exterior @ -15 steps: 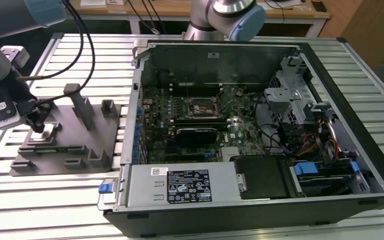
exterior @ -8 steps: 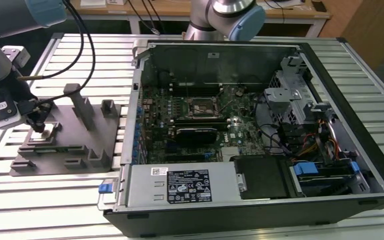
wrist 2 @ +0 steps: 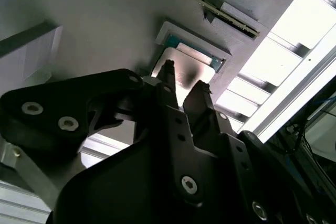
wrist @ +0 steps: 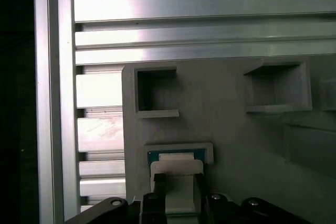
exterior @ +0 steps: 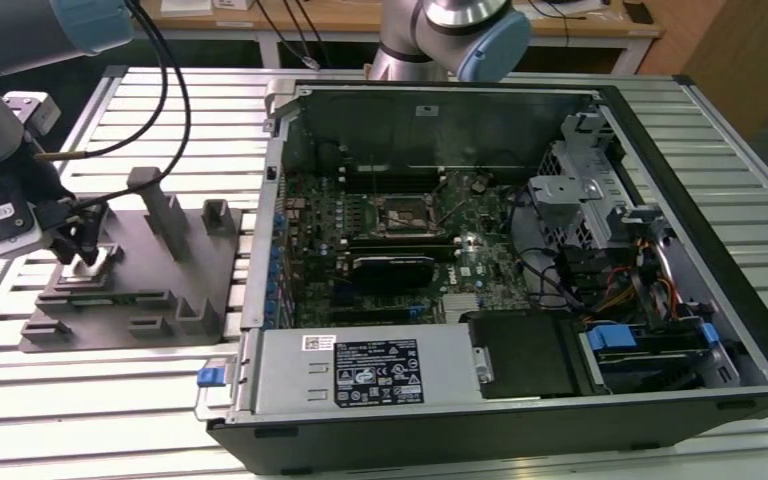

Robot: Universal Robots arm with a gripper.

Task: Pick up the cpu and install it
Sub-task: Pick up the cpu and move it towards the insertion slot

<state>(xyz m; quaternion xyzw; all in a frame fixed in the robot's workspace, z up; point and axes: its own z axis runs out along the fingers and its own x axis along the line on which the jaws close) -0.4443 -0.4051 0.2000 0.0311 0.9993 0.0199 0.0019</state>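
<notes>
The gripper reaches the cpu and grips its free side edges next, since the raised fixture side (wrist: 181, 146) hugs one edge of the cpu.
The cpu (exterior: 87, 266) lies flat in a square recess of the grey block fixture (exterior: 131, 300) on the exterior view's left. Its silvery top (wrist 2: 176, 59) with a thin teal rim shows in both wrist views (wrist: 176, 158). My gripper (exterior: 84, 255) points straight down over it. The two dark fingertips (wrist 2: 168, 71) stand apart, just above the chip near its opposite edges, and throw a shadow on it. The gripper (wrist: 178, 184) looks open, and the chip still rests in its recess. The dark square socket (exterior: 402, 212) sits in the middle of the motherboard inside the open computer case (exterior: 651, 130).
Upright posts (exterior: 157, 205) of the fixture rise close to the gripper, on the side toward the case. The case wall (exterior: 267, 200) stands between the fixture and the motherboard. A slotted aluminium table (exterior: 104, 400) carries everything. A second arm's base (exterior: 451, 30) stands behind the case.
</notes>
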